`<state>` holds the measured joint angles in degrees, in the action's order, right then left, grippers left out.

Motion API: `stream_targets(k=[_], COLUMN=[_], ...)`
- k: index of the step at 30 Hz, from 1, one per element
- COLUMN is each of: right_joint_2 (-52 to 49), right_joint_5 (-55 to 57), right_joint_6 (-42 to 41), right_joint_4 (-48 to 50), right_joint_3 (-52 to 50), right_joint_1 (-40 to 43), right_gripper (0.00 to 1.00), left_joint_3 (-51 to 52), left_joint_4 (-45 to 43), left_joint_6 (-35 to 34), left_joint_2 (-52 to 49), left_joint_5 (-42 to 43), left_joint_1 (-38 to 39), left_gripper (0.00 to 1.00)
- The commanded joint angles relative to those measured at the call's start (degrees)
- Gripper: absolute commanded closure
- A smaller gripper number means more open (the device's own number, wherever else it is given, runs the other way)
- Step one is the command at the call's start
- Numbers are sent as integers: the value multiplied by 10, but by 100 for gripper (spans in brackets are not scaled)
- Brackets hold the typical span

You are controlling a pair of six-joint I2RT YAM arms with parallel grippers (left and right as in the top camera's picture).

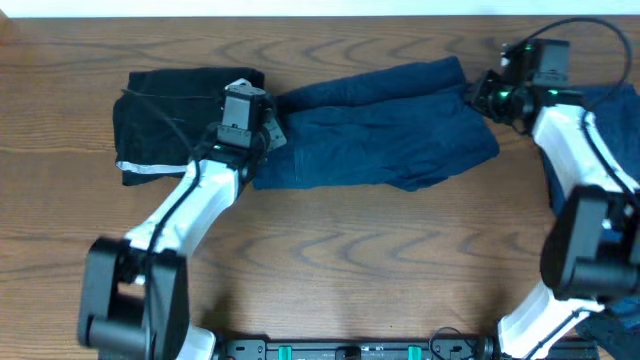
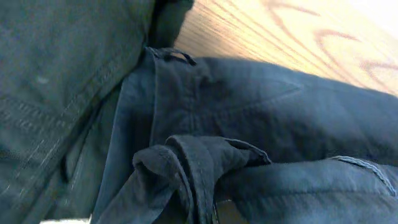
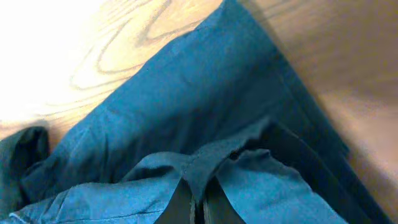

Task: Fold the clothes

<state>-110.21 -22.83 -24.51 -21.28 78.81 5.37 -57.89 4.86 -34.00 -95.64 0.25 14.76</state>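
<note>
The robot's right gripper should keep its hold on the shorts until the robot lowers them about 7 cm and moves them about 3 cm outward, and only then let go: the shorts' pinched edge peaks at the fingers above the back layer (image 1: 400,79) (image 3: 205,93).
Navy-blue shorts (image 1: 380,125) lie spread across the middle of the table. My left gripper (image 1: 262,128) is shut on their left edge, where a pinched ridge of navy cloth (image 2: 199,168) rises between the fingers. At the right end, my right gripper (image 1: 487,92) is shut on the shorts' edge, and a fold of blue fabric (image 3: 214,163) stands up from its closed fingertips. A black garment (image 1: 170,115) with a white edge strip (image 1: 150,167) lies flat at the left, just behind the left gripper.
Another dark blue cloth (image 1: 620,110) shows at the right edge, partly behind the right arm. Bare wooden tabletop (image 1: 350,260) stretches in front of the shorts. The arm bases stand at the near edge.
</note>
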Motion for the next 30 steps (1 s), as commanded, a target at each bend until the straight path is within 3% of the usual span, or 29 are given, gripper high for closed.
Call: stream_targets(k=[1,7,8,10,11,12,13,15,21,23,28,29,30], right_joint_2=[-41,-110,-117,-121,-120,-115,-110,-90,7,35,49,44,39], right_joint_5=[3,3,3,3,3,3,3,0,-46,-46,-33,-15,-3], right_joint_6=[-1,-1,-1,12,26,35,42,63,96,96,100,100,100], right_joint_4=[32,106,116,128,137,144,150,151,51,-12,-157,-174,-178], right_joint_3=[9,9,9,9,9,10,10,11,11,11,9,6,3], right_joint_1=[-12,-19,-19,-19,-19,-19,-19,-18,-12,-13,-13,-15,-16], right_gripper=[99,99,95,73,45,1,1,1,1,10,90,99,99], left_joint_3=[-10,-10,-10,-10,-10,-10,-10,-10,-10,-10,-10,-9,-8], left_joint_4=[-28,-97,-109,-122,-128,-133,-135,-129,-56,-16,95,113,123], left_joint_6=[12,23,32,58,79,102,122,146,149,149,147,147,147], left_joint_2=[-36,-106,-115,-123,-123,-120,-116,-97,1,29,42,37,30], left_joint_5=[-40,-40,-40,-40,-40,-39,-37,-30,47,73,98,98,99], left_joint_1=[-3,-3,-3,-3,-3,-3,-3,-3,-3,-2,-2,-2,-2], left_gripper=[94,94,94,85,70,51,39,34,29,32,63,72,77])
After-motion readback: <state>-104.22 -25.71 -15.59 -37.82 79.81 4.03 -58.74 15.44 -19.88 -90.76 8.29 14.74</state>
